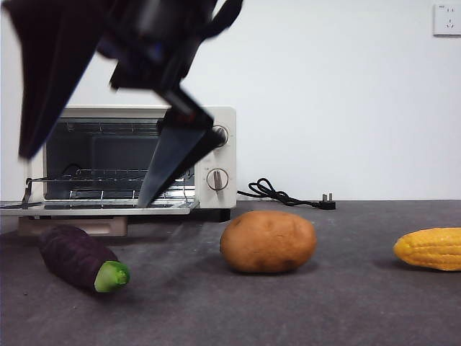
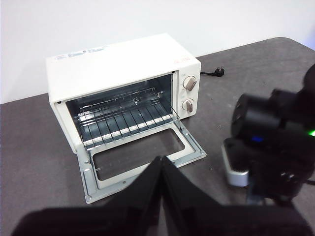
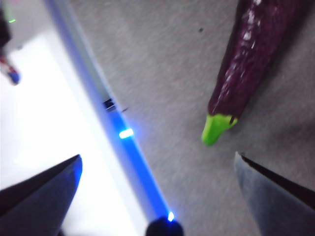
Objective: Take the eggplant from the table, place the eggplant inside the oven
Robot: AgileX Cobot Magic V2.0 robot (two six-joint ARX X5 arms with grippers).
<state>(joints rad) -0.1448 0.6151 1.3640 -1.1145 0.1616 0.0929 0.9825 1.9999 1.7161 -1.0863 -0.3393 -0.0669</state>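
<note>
The eggplant [image 1: 75, 256] needs to go in the oven, so my right gripper needs to grab it next by its green-end with the cap [image 1: 108, 275].
The dark purple eggplant [image 1: 75, 256] lies on the grey table [image 1: 324, 310] at the front left, its green stem cap [image 1: 112, 276] pointing toward the camera. The right wrist view shows the eggplant [image 3: 248, 64] beyond the jaws, off to one side. My right gripper [image 1: 83, 180] hangs above it, jaws spread wide and empty [image 3: 157, 156]. Behind stands the cream oven [image 1: 216, 122] with its door [image 1: 101, 207] folded down and the wire rack [image 2: 120, 113] bare. My left gripper [image 2: 161, 161] is shut, holding nothing, high in front of the oven [image 2: 123, 59].
A brown potato [image 1: 268, 241] sits mid-table and a yellow corn cob [image 1: 431, 249] at the right edge. A black cord with plug [image 1: 288, 194] lies behind the potato. The right arm [image 2: 275, 142] looms beside the oven door.
</note>
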